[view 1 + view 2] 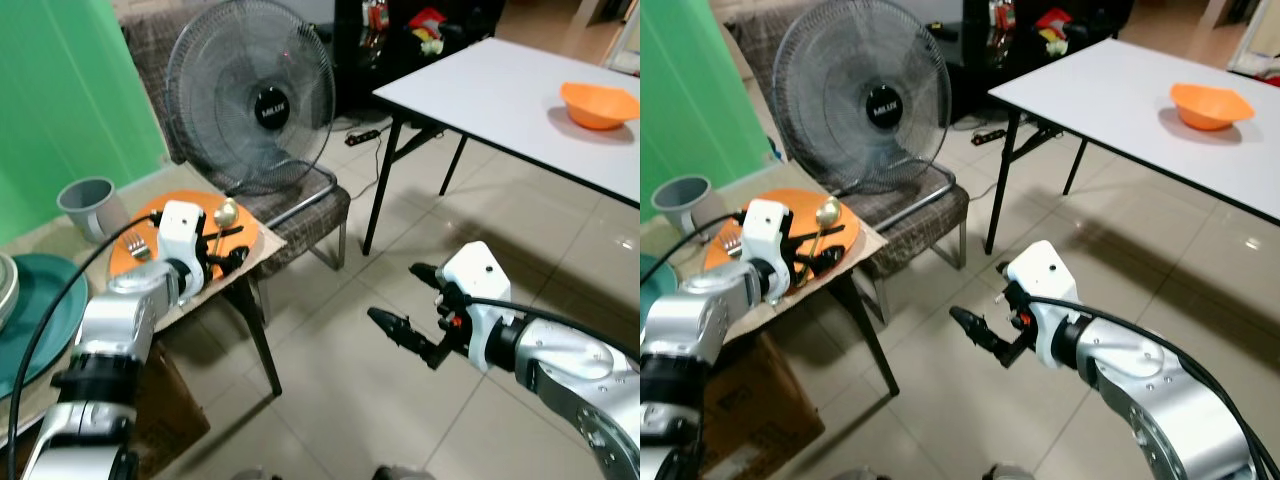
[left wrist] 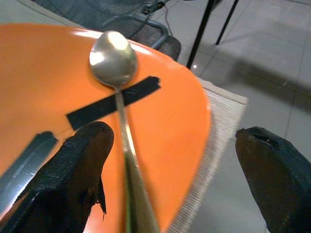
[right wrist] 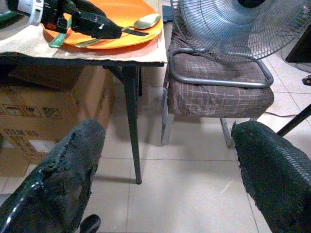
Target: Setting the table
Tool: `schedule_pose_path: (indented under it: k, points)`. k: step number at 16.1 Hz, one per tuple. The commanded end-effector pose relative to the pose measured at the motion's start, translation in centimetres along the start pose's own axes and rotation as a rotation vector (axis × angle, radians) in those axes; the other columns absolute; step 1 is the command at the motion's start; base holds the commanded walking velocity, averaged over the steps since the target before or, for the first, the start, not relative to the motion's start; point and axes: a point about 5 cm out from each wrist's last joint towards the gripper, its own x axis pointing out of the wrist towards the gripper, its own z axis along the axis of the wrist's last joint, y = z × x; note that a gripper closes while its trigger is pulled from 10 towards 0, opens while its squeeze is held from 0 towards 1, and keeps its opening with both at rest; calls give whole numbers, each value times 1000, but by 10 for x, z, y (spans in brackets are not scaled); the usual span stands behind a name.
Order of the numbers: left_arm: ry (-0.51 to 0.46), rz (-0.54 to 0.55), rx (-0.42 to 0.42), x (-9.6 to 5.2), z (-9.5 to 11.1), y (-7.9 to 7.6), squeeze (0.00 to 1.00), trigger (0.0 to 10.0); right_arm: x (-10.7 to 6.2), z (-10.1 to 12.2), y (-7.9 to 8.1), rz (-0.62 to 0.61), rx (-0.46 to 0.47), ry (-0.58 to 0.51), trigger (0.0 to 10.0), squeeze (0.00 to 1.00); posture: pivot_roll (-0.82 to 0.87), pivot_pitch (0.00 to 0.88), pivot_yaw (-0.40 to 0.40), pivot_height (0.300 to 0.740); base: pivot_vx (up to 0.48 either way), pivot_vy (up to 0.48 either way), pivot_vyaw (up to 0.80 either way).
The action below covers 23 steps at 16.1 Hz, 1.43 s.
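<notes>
My left gripper needs to take hold of the slim straight handle (image 1: 216,242) next, where its two sides run parallel, because the bowl of the spoon is wide and rounded.
A gold spoon (image 2: 112,58) lies on an orange plate (image 1: 150,215) that rests on a small mat-covered table; a strip of black tape crosses its neck. My left gripper (image 1: 228,245) hovers low over the plate's near rim, open. The spoon's handle runs between its fingers (image 2: 73,179), close to one of them. A fork (image 1: 135,247) lies on the plate's left side. My right gripper (image 1: 405,300) hangs open and empty in the air over the tiled floor. An orange bowl (image 1: 598,104) sits on the white table (image 1: 500,90) at the far right.
A large standing fan (image 1: 255,100) sits on a checked chair (image 1: 310,205) just behind the small table. A grey cup (image 1: 90,205) and a teal plate (image 1: 40,300) are to the left. A cardboard box (image 3: 53,111) stands under the small table.
</notes>
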Motion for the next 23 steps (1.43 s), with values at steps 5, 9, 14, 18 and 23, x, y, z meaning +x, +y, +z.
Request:
schedule_pose_path:
  k: [5,9,14,18,23]
  points:
    - [-33,62,-3,15,19,16,0,10000,2,4,1,35,-13,0,10000,0,-89,0,5,740,0,0,0]
    - [-15,36,-4,24,17,13,0,4667,0,3,3,54,-18,16,10000,0,-102,0,15,740,0,0,0]
    - [16,64,-5,27,14,17,0,0,-2,1,6,58,-15,26,10000,0,-120,0,34,740,0,0,0]
    - [36,31,32,27,16,18,0,0,-5,-1,10,67,-14,40,10000,0,-124,0,47,740,0,0,0]
    - [59,-60,44,35,6,4,0,0,-6,-1,14,95,-9,51,10000,0,-130,0,52,740,0,0,0]
